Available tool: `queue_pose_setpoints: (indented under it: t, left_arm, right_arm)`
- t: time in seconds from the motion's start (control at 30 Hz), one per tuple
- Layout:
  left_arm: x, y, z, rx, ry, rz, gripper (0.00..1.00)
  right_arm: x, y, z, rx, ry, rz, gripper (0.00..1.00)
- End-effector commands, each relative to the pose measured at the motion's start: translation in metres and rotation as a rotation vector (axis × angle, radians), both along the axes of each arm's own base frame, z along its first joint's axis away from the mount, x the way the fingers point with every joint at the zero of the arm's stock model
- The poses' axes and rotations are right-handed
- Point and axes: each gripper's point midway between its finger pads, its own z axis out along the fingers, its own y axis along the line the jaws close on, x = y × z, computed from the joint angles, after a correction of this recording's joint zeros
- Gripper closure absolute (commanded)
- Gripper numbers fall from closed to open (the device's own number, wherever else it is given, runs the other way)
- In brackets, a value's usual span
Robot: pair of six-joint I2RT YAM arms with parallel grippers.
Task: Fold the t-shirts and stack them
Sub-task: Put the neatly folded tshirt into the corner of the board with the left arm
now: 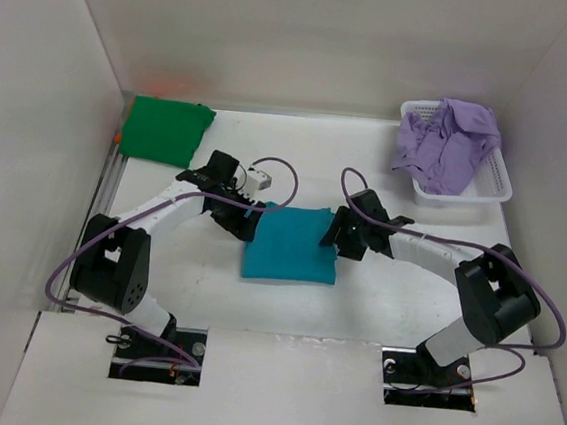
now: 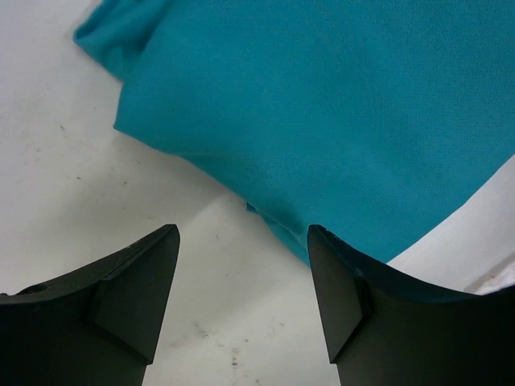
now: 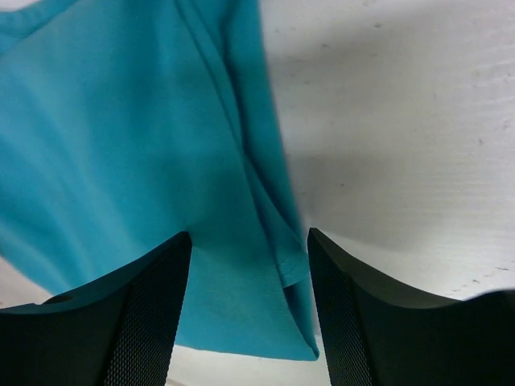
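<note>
My left gripper needs to grip the teal t-shirt's edge nearest the green t-shirt next, so it can stack the folded teal t-shirt [image 1: 291,243] on the green one.
A folded teal t-shirt [image 1: 291,243] lies flat mid-table between the two arms. My left gripper [image 1: 249,227] is at its left edge, open, with bare table between the fingers and the teal cloth [image 2: 322,121] just ahead. My right gripper [image 1: 334,232] is at the shirt's right edge, open, its fingers straddling the layered teal hem [image 3: 273,233] without pinching it. A folded dark green t-shirt [image 1: 166,129] lies at the back left, with a sliver of orange [image 1: 165,86] behind it. A lavender t-shirt [image 1: 443,143] is crumpled in the basket.
A white lattice basket [image 1: 471,195] stands at the back right against the wall. White walls enclose the table on three sides. Purple cables loop over both arms near the teal shirt.
</note>
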Motion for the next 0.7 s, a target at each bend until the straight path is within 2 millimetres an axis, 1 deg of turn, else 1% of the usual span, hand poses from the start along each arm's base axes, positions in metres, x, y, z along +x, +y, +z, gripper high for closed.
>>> queue_pose_setpoints:
  t: [0.0,0.07,0.17,0.33,0.4,0.5,0.6,0.67]
  left_arm:
    - [0.0,-0.009,0.013,-0.111,0.032,0.042,0.37]
    - [-0.002,-0.01,0.012,-0.142,0.061,0.054,0.37]
    - [-0.007,-0.012,0.006,-0.192,0.124,0.078,0.36]
    - [-0.016,-0.016,-0.004,-0.268,0.233,0.101,0.37]
    - [-0.017,-0.016,-0.006,-0.27,0.245,0.107,0.37]
    - [-0.018,-0.013,-0.017,-0.226,0.252,0.116,0.38]
    - [-0.014,0.003,-0.037,-0.126,0.252,0.152,0.38]
    - [-0.013,0.006,-0.047,-0.101,0.283,0.164,0.38]
  right_arm:
    - [0.001,0.002,-0.003,-0.004,-0.005,-0.03,0.35]
    - [-0.003,0.007,-0.007,-0.007,0.004,-0.015,0.35]
    - [-0.009,0.014,-0.012,-0.012,0.022,0.004,0.35]
    - [-0.015,0.014,-0.017,-0.016,0.036,-0.003,0.34]
    - [-0.017,0.012,-0.018,-0.017,0.039,-0.011,0.34]
    - [-0.018,0.011,-0.018,-0.017,0.04,-0.014,0.34]
    - [-0.019,0.01,-0.017,-0.014,0.038,-0.019,0.34]
    - [-0.019,0.01,-0.017,-0.015,0.037,-0.02,0.34]
